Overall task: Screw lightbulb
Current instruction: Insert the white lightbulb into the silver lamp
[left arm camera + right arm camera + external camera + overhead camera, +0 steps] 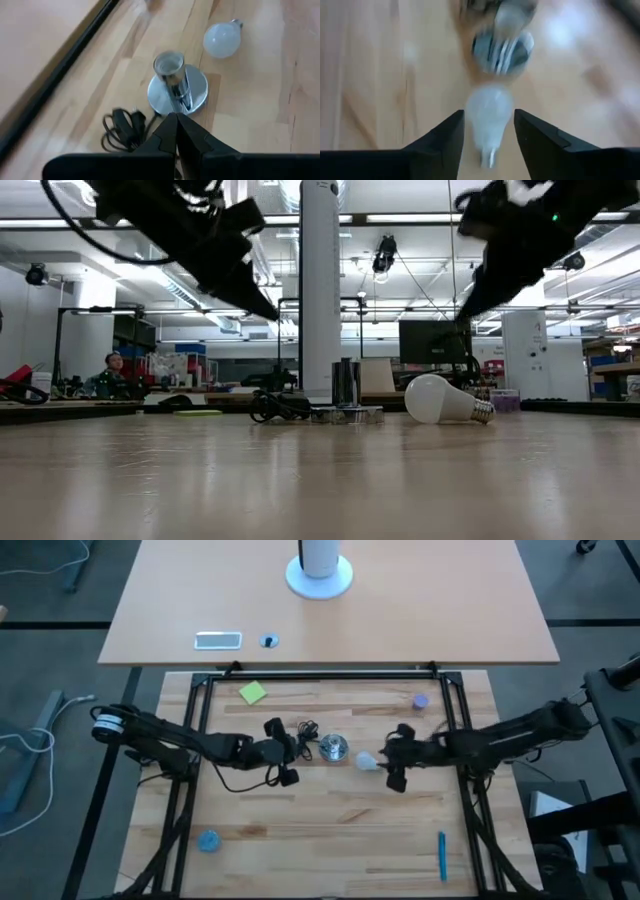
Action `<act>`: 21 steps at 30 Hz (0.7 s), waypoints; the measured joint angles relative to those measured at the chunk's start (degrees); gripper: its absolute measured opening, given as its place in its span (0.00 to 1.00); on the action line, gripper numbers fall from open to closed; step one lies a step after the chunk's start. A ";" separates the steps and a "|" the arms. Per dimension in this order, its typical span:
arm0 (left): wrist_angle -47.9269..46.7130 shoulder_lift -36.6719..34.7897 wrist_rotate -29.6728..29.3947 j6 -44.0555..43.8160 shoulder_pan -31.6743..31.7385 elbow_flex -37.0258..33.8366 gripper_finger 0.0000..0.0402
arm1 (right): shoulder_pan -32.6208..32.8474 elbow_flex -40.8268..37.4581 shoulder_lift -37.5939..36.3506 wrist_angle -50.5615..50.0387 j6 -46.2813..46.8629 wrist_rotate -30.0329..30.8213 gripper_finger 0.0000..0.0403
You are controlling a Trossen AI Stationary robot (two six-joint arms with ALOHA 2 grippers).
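Note:
Next, my right gripper grabs the lightbulb by its neck point(488, 131), so the lightbulb's threaded metal base point(488, 158) stays free to screw into the socket.
The whitish lightbulb point(368, 761) lies on its side on the wooden table, its metal base toward the right edge; it also shows in the low view point(445, 400). The shiny silver socket base point(333, 748) stands upright just left of it, with its black cord point(300, 733) coiled beside it. My right gripper point(489, 114) is open, raised above the table point(468, 308), over the bulb point(489, 102) without touching it. My left gripper point(176, 125) is shut and empty, raised point(268, 308) left of the socket point(176, 85), over the cord point(125, 132).
A green note point(253, 692) and a small purple disc point(421, 700) lie toward the far edge. A blue round thing point(208, 840) and a blue pen point(442, 855) lie near the front. Black frame rails point(320, 673) border the table.

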 joint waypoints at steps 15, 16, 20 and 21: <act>18.20 -0.29 0.02 -3.44 -1.22 -10.77 0.00 | -6.63 11.66 23.71 -10.56 -3.36 -6.95 0.60; 18.25 -0.29 0.02 -3.25 -1.22 -11.07 0.00 | -7.11 11.83 24.63 -10.52 -3.15 -6.94 0.61; 18.40 -0.29 -0.08 -3.05 -1.20 -11.84 0.00 | -8.70 12.39 28.27 -10.03 -3.09 -6.95 0.65; 18.53 -0.29 -0.08 -3.05 -1.20 -11.98 0.00 | -9.00 12.53 28.98 -9.85 -3.12 -6.92 0.65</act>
